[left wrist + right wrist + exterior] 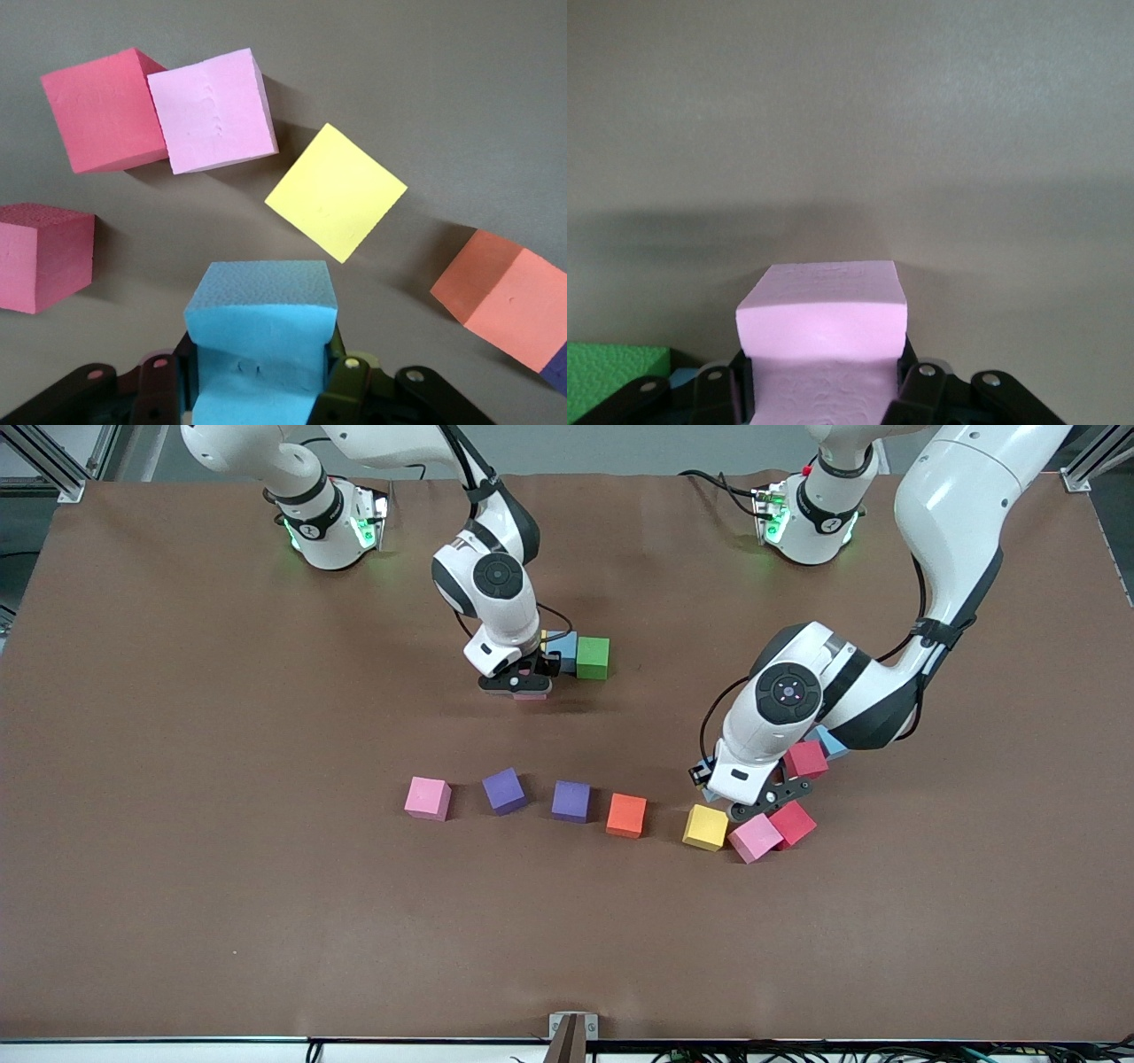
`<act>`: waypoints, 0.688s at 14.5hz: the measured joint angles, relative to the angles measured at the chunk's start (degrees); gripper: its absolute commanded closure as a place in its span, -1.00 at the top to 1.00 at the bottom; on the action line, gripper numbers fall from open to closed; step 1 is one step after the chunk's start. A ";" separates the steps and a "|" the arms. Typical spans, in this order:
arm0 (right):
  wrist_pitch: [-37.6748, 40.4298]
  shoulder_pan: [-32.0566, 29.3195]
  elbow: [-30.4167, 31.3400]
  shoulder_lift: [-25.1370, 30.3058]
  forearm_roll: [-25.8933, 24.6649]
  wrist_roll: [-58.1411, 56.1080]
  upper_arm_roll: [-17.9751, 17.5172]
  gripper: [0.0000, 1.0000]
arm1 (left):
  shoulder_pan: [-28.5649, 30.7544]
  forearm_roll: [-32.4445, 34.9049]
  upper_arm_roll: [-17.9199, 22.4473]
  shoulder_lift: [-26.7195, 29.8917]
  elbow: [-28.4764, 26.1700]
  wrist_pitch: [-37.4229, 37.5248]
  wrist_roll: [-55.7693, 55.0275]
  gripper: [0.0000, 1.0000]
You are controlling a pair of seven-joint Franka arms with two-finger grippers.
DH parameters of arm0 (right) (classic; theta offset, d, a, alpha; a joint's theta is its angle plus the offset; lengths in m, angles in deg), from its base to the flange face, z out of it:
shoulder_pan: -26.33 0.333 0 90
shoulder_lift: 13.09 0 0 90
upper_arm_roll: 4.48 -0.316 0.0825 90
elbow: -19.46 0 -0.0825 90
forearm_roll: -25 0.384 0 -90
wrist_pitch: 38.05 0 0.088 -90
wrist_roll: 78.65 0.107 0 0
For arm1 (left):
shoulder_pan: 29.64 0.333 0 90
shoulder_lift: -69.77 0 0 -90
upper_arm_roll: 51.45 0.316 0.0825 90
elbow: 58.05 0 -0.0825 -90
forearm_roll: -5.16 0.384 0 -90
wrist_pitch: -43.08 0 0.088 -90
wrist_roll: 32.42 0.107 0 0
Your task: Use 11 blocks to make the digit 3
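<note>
My right gripper is ready to release the block, because the pink block's lower edge (531,697) (831,264) meets its shadow on the tabletop. The block would stay standing.
My right gripper (529,687) is shut on a pink block (822,323), low over the table beside a short row of blocks: a yellow one mostly hidden by the hand, a blue one (564,646) and a green one (593,657). My left gripper (751,806) is shut on a light blue block (261,328), low over the cluster at the left arm's end. Ahead of it lie a yellow block (337,190), a pink block (213,111) and an orange block (505,297). A loose line runs pink (428,798), purple (505,790), purple (571,801), orange (626,815), yellow (705,827).
Two red cubes (791,823) (806,759) flank my left hand, one touching the pink block (755,838). Another light blue block (831,740) peeks out under the left arm. Brown table (266,921) stretches bare nearer the camera.
</note>
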 measured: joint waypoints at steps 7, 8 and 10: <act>0.07 0.24 0.00 0.03 0.00 0.63 -0.03 -0.89 | 0.10 0.00 0.00 0.00 0.00 0.00 0.00 -0.33; 0.07 0.24 0.00 0.03 0.00 0.66 -0.03 -0.45 | 0.11 0.00 0.00 0.00 0.00 0.00 0.00 -0.33; 0.08 0.24 0.00 0.03 0.00 0.73 -0.03 0.97 | 0.13 0.00 0.00 0.00 0.02 0.00 0.00 -0.33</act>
